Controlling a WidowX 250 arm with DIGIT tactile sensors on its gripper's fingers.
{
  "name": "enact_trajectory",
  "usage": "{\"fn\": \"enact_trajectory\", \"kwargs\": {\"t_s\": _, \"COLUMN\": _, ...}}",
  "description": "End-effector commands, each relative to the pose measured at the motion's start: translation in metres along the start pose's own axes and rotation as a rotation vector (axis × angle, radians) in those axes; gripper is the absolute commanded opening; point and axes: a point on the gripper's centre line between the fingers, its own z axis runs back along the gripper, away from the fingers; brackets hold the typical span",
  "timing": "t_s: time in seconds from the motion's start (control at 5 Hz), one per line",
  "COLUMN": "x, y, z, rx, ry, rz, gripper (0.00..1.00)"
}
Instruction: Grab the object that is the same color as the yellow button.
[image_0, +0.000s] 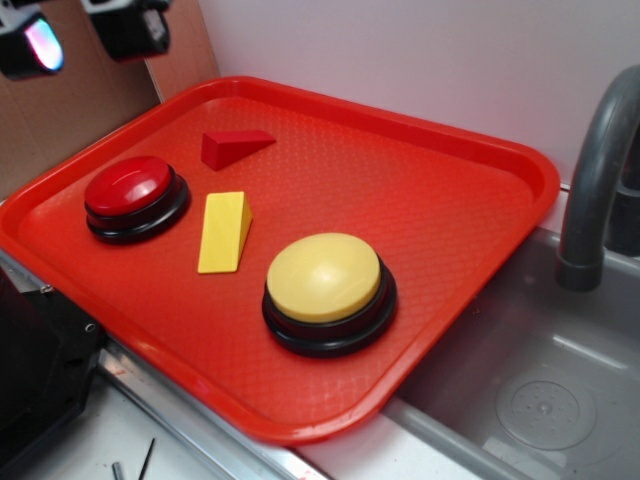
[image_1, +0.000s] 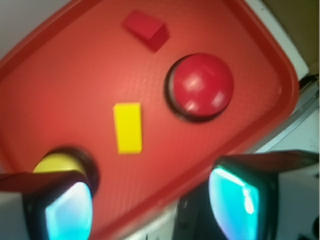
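Observation:
My gripper should next take hold of the yellow wedge by its thick end (image_0: 227, 206), so it picks out the object that has the same color as the yellow button (image_0: 324, 277).
The yellow wedge-shaped object (image_0: 224, 231) (image_1: 128, 127) lies flat near the middle of the red tray (image_0: 440, 200), between the two buttons. The large pale-yellow button (image_0: 325, 288) on its black ring sits to its right in the exterior view; in the wrist view the yellow button (image_1: 56, 163) is partly hidden behind my left finger. My gripper (image_0: 85, 30) (image_1: 155, 205) hangs high above the tray's left corner, open, with nothing between its fingers (image_1: 70, 212).
A red dome button (image_0: 134, 195) (image_1: 202, 86) and a red wedge block (image_0: 234, 147) (image_1: 146, 29) sit on the tray's left and far side. A grey sink basin (image_0: 540, 400) and faucet (image_0: 600, 180) lie to the right. A wall stands behind.

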Motion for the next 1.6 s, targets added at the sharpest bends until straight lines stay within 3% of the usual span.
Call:
{"fn": "enact_trajectory", "kwargs": {"t_s": 0.0, "x": 0.015, "y": -0.013, "z": -0.05, "rx": 0.015, "ry": -0.072, "rz": 0.051, "gripper": 1.0}}
{"fn": "enact_trajectory", "kwargs": {"t_s": 0.2, "x": 0.02, "y": -0.016, "z": -0.073, "rx": 0.042, "ry": -0.088, "rz": 0.073, "gripper": 1.0}}
{"fn": "enact_trajectory", "kwargs": {"t_s": 0.8, "x": 0.019, "y": -0.024, "z": -0.138, "rx": 0.148, "ry": -0.03, "rz": 0.126, "gripper": 1.0}}
{"fn": "enact_trajectory", "kwargs": {"t_s": 1.0, "x": 0.019, "y": -0.026, "z": -0.155, "rx": 0.151, "ry": -0.009, "rz": 0.125, "gripper": 1.0}}
{"fn": "enact_trajectory", "kwargs": {"t_s": 1.2, "x": 0.017, "y": -0.023, "z": -0.159, "rx": 0.135, "ry": -0.004, "rz": 0.154, "gripper": 0.0}}
{"fn": "enact_trajectory", "kwargs": {"t_s": 1.4, "x": 0.014, "y": -0.023, "z": -0.164, "rx": 0.152, "ry": 0.005, "rz": 0.141, "gripper": 0.0}}
